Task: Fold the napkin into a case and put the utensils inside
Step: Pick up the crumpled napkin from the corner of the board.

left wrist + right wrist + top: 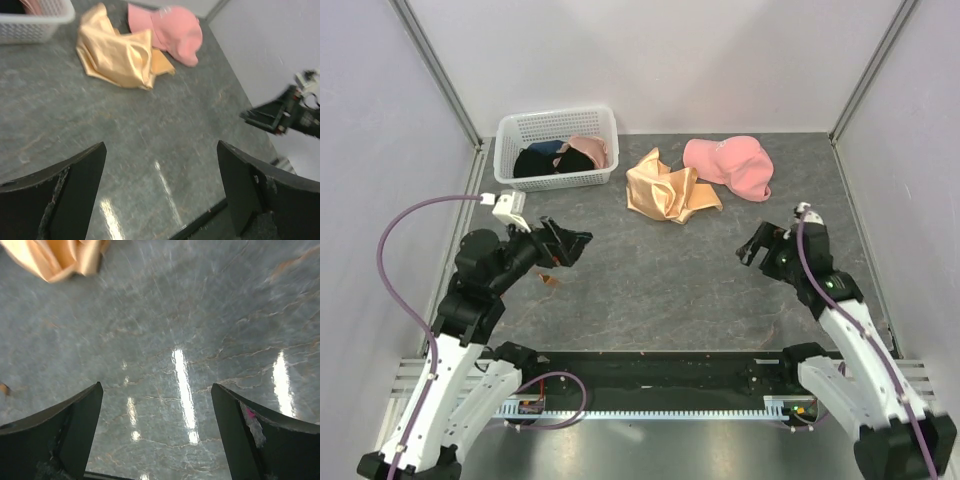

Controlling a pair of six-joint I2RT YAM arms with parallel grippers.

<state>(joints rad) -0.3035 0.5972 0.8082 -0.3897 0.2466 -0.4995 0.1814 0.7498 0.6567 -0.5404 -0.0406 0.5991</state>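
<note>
My left gripper grabs the napkin by its basket-side edge (634,190) (86,51) next, to spread it for folding, and leaves the cap-side edge for my right gripper.
The napkin (670,190) lies crumpled in a shiny peach-tan heap at the back middle of the table, beside the pink cap. It also shows in the left wrist view as a napkin (120,55) far ahead, and its edge is the napkin (55,257) at the top left of the right wrist view. A small orange-brown utensil piece (549,279) lies just under my left arm; other utensils are hidden. My left gripper (576,245) (161,147) hangs open over bare table at the left. My right gripper (752,247) (156,387) hangs open over bare table at the right. Neither holds anything.
A white basket (557,148) with dark and pink clothes stands at the back left. The pink cap (730,165) lies right of the napkin. Grey walls close the table on three sides. The black base rail (650,365) runs along the near edge.
</note>
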